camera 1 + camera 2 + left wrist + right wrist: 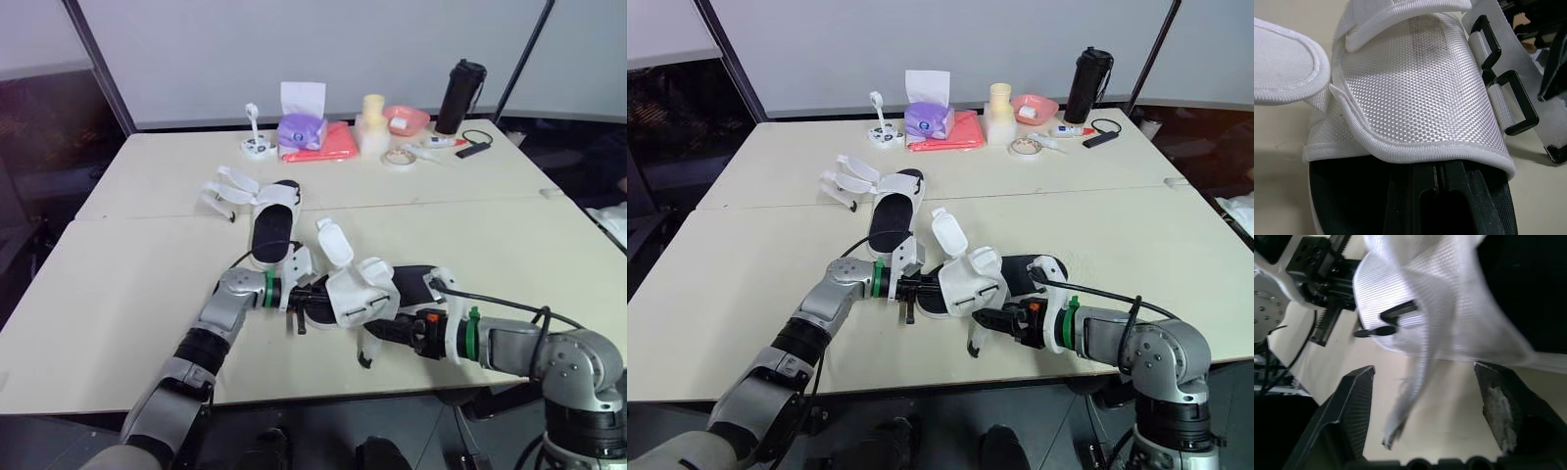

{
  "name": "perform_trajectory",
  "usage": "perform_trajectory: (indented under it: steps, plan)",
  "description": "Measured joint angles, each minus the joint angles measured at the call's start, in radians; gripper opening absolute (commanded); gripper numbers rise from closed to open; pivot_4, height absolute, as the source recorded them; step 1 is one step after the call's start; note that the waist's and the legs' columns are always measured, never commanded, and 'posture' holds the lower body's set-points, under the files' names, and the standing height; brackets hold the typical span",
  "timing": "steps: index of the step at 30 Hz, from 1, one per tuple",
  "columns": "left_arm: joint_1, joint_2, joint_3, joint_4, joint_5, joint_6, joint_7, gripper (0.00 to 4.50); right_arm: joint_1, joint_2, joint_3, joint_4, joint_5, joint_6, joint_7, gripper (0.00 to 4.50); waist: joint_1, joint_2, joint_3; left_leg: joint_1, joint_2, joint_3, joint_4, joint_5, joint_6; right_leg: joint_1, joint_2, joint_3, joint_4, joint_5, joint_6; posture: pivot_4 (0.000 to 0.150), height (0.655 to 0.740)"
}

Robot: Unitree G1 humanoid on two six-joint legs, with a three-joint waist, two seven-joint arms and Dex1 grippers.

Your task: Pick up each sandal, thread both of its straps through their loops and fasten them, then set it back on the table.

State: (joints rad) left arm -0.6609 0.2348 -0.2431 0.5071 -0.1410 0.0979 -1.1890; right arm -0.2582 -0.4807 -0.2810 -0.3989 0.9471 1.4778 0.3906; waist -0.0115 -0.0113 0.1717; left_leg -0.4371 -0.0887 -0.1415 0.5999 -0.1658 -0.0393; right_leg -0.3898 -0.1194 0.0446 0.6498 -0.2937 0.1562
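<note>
The white strap is not through its loop yet and hangs slack, so my right gripper should next grab the strap by its dangling end (1396, 423).
The near sandal (361, 290), white mesh upper on a black sole, lies at the table's front between my two grippers. My left gripper (297, 294) is at its left end; in the left wrist view its fingers (1415, 200) sit pressed together under the white flap, beside two black strap loops (1513, 103). On the sandal's right, my right gripper (985, 318) is open, and a loose white strap (1415, 382) hangs between its fingers without being clamped. The second sandal (270, 221) lies farther back, straps spread open to the left.
Along the table's far edge stand a purple tissue box (301, 127), red cloth (325, 145), cream cups (372, 122), pink bowl (405, 119), tape roll (399, 157) and black bottle (460, 96). A seam (490, 203) joins two tabletops. The front edge is close below my grippers.
</note>
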Motion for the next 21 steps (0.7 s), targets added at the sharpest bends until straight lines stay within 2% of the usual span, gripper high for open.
perform_trajectory:
  steps: [4,8,13,17,21]
  plan:
    - [0.000,0.000,0.000,0.000,0.000,-0.001,0.001,0.00,-0.014,0.008,0.005,0.000,0.001,0.000,-0.012,0.04,0.000,0.000,0.000,0.000,0.000,0.000,0.000,0.000,0.000,0.000,0.000,0.000,0.000,0.000,0.000,0.150,0.7344]
    - [0.000,-0.003,0.000,0.000,0.001,-0.001,0.002,0.00,-0.027,-0.015,0.030,-0.004,0.007,-0.002,0.000,0.01,0.001,0.000,0.000,0.000,0.000,0.000,0.000,0.000,0.000,0.000,0.000,0.000,0.000,0.000,0.000,0.150,0.7344]
    - [-0.001,-0.005,0.002,0.006,0.001,-0.005,0.003,0.00,-0.054,-0.259,0.087,-0.093,0.040,-0.035,0.186,0.01,0.000,0.001,0.000,0.000,0.000,0.001,0.000,0.000,0.000,0.000,0.000,0.000,-0.001,0.000,0.000,0.150,0.7344]
    - [-0.014,-0.016,0.001,0.034,0.002,-0.025,0.003,0.00,-0.231,-0.454,0.164,-0.065,0.048,-0.112,0.417,0.01,0.001,0.000,0.001,0.000,0.000,0.001,0.000,0.000,0.000,0.001,0.000,-0.002,-0.002,0.000,0.000,0.150,0.7344]
    - [-0.028,-0.023,0.001,0.062,0.003,-0.046,0.007,0.00,-0.426,-0.504,0.332,0.114,-0.050,-0.218,0.603,0.01,-0.003,0.000,0.001,-0.001,-0.001,0.002,0.000,-0.001,0.001,-0.001,0.000,-0.001,-0.002,0.000,0.000,0.150,0.7344]
